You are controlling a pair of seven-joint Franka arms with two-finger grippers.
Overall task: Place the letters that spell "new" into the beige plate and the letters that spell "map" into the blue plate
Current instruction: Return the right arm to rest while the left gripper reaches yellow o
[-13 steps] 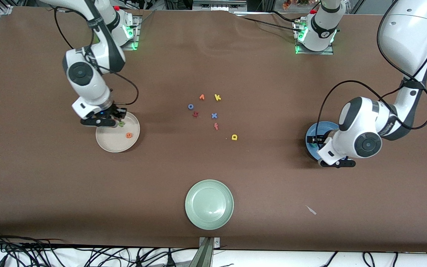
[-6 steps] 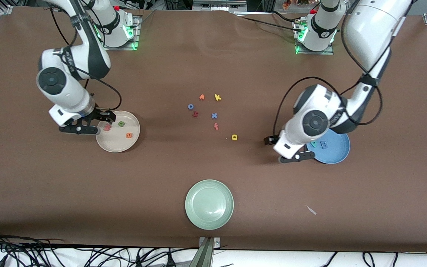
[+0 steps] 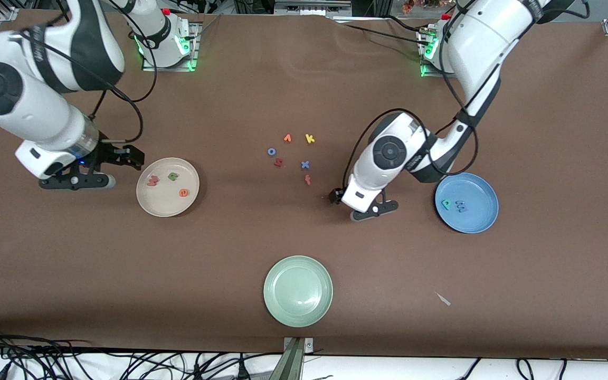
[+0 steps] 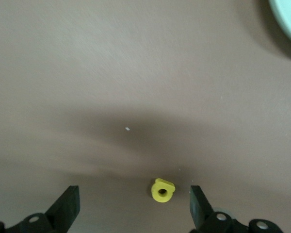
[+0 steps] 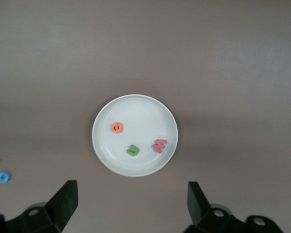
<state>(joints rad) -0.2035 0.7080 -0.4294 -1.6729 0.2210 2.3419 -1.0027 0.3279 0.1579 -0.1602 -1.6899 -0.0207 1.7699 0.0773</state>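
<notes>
The yellow a should help spell "map" in the blue plate. My left gripper needs to pick it up by its looped body (image 4: 163, 190) next.
The beige plate (image 3: 145, 203) holds the pinkish-red w (image 3: 152, 181), green n (image 3: 173, 177) and orange e (image 3: 183, 192); the right wrist view shows the plate (image 5: 145, 111) with all three. My right gripper (image 3: 90, 171) (image 5: 132, 189) hangs open and empty beside that plate, toward the right arm's end. The blue plate (image 3: 481, 190) holds the teal p (image 3: 446, 203) and blue m (image 3: 461, 206). My left gripper (image 3: 359, 205) (image 4: 134, 194) is open over the yellow a (image 4: 163, 190), which lies on the table between its fingers. The hand hides the a in the front view.
Loose letters lie mid-table: orange v (image 3: 287, 138), yellow k (image 3: 310, 139), blue o (image 3: 271, 151), dark red h (image 3: 278, 162), blue x (image 3: 305, 164), red f (image 3: 307, 180). A pale green plate (image 3: 298, 291) sits nearest the front camera.
My right gripper opened, left the green n in the beige plate and drew up and away from it. My left arm swung from the blue plate to over the yellow a.
</notes>
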